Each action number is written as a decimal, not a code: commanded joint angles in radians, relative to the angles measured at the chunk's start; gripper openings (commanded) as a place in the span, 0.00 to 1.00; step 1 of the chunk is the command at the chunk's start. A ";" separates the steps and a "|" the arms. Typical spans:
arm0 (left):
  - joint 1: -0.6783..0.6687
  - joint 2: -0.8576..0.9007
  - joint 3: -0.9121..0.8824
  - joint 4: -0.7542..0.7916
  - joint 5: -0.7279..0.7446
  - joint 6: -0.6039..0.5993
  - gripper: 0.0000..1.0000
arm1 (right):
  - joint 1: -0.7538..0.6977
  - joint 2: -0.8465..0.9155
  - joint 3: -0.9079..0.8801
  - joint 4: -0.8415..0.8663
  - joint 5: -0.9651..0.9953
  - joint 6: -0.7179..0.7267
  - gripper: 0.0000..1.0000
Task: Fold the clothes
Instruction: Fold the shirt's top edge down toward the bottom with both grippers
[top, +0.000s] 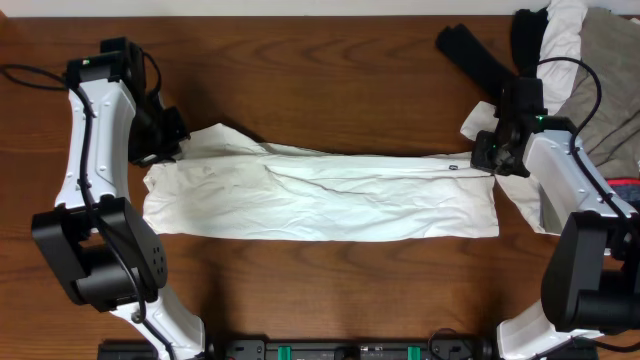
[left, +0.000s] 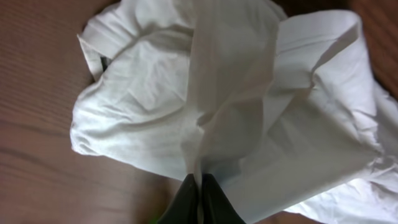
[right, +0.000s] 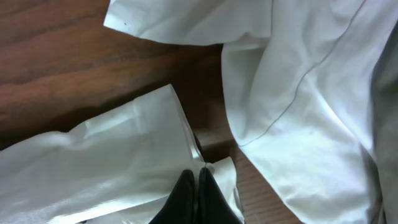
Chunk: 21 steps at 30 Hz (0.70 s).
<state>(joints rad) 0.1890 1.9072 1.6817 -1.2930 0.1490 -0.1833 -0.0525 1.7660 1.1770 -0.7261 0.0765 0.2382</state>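
My right gripper will open, because the shirt's edge in my fingers lies on the shirt's lower layer (top: 465, 208) (right: 225, 173), and the white shirt would stay folded if I let go.
The clothes being folded are one large white shirt (top: 320, 195), lying as a long, wrinkled band across the middle of the wooden table. My left gripper (top: 172, 143) is at its upper left end. In the left wrist view the left gripper (left: 200, 183) is shut on a pinched ridge of the shirt (left: 143, 106), which rises taut to the fingertips. My right gripper (top: 487, 152) is at the shirt's upper right corner. In the right wrist view the right gripper (right: 196, 180) is shut on the edge of the shirt (right: 93, 162).
More clothes are piled at the back right: a black garment (top: 470, 55), a white one (top: 562, 30), a grey-khaki one (top: 612, 70) and a red band (top: 625, 186). Another white cloth (right: 298, 93) lies just right of the right gripper. Bare wood (top: 320, 90) lies behind the shirt.
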 joint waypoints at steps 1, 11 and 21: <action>0.005 -0.009 -0.037 -0.015 -0.034 -0.001 0.06 | -0.010 -0.014 0.006 -0.012 0.024 0.008 0.03; 0.005 -0.008 -0.125 -0.009 -0.103 -0.002 0.06 | -0.010 -0.014 0.006 -0.060 0.024 0.008 0.14; 0.005 -0.008 -0.141 -0.016 -0.102 -0.001 0.06 | -0.010 -0.014 0.006 -0.060 -0.020 -0.010 0.15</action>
<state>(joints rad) 0.1890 1.9072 1.5459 -1.3018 0.0704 -0.1833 -0.0528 1.7660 1.1770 -0.7856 0.0803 0.2394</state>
